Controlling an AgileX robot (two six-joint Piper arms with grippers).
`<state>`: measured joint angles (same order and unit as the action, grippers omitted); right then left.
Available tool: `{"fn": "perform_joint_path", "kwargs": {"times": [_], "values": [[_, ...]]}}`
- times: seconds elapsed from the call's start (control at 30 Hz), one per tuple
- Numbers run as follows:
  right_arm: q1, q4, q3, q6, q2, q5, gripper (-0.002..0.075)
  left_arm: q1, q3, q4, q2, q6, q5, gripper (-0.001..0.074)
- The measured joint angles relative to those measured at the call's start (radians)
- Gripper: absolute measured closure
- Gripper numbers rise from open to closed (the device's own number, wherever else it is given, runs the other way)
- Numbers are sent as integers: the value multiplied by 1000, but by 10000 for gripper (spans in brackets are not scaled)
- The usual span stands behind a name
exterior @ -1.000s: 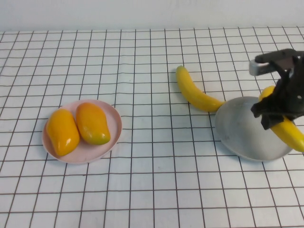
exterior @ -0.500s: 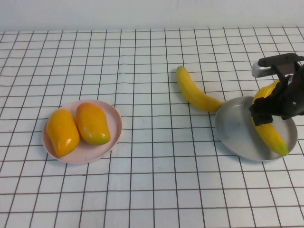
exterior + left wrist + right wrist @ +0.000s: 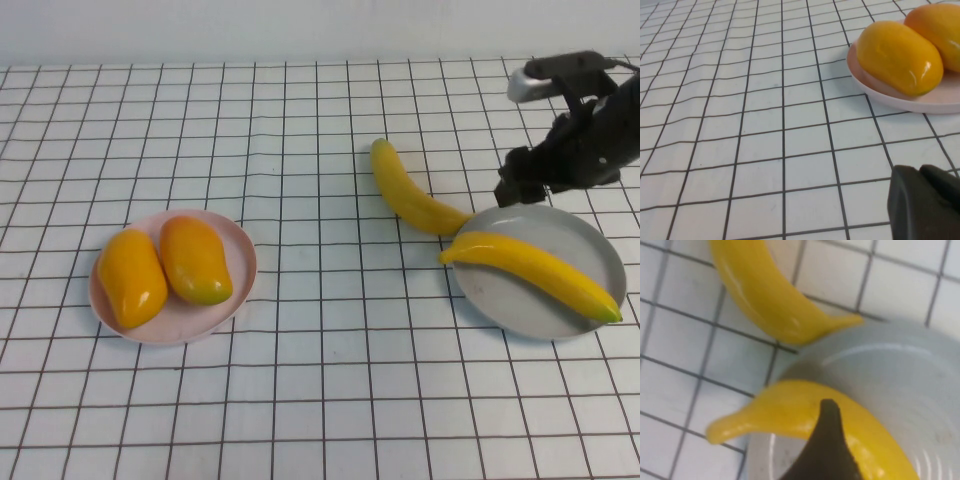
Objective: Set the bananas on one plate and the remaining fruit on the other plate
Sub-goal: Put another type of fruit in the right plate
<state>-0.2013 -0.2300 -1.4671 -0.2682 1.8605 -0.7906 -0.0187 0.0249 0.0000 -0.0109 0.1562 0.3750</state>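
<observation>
My right gripper should next grab the tabletop banana around its middle [image 3: 405,196], as it stretches long and curved toward both tips.
One banana [image 3: 535,272] lies across the grey plate [image 3: 585,238], its stem end over the plate's left rim. The other banana [image 3: 405,192] lies on the table left of it, its near tip at the plate's rim. Both show in the right wrist view, the one on the plate [image 3: 775,412] and the one beside it [image 3: 765,295], with the grey plate [image 3: 900,375]. My right gripper [image 3: 522,185] is open and empty, raised over the plate's far edge. Two mango-like fruits [image 3: 130,275] [image 3: 195,258] lie on the pink plate [image 3: 243,262]. My left gripper [image 3: 920,172] is shut and empty, low over the table near the pink plate [image 3: 890,92].
A white cloth with a black grid [image 3: 320,380] covers the whole table. A pale wall [image 3: 300,25] runs along the far edge. The left arm is out of the high view.
My right gripper let go of the banana, which now lies flat across the grey plate. The gripper rose and moved back and left, off the banana. The other fruit has not moved.
</observation>
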Motion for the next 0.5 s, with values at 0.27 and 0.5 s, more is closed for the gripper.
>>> {"fn": "perform_joint_path", "kwargs": {"times": [0.27, 0.5], "values": [[-42, -124, -156, -212, 80, -6, 208, 0, 0, 0, 0, 0, 0, 738], [-121, -128, -288, -255, 233, -18, 208, 0, 0, 0, 0, 0, 0, 738]]}}
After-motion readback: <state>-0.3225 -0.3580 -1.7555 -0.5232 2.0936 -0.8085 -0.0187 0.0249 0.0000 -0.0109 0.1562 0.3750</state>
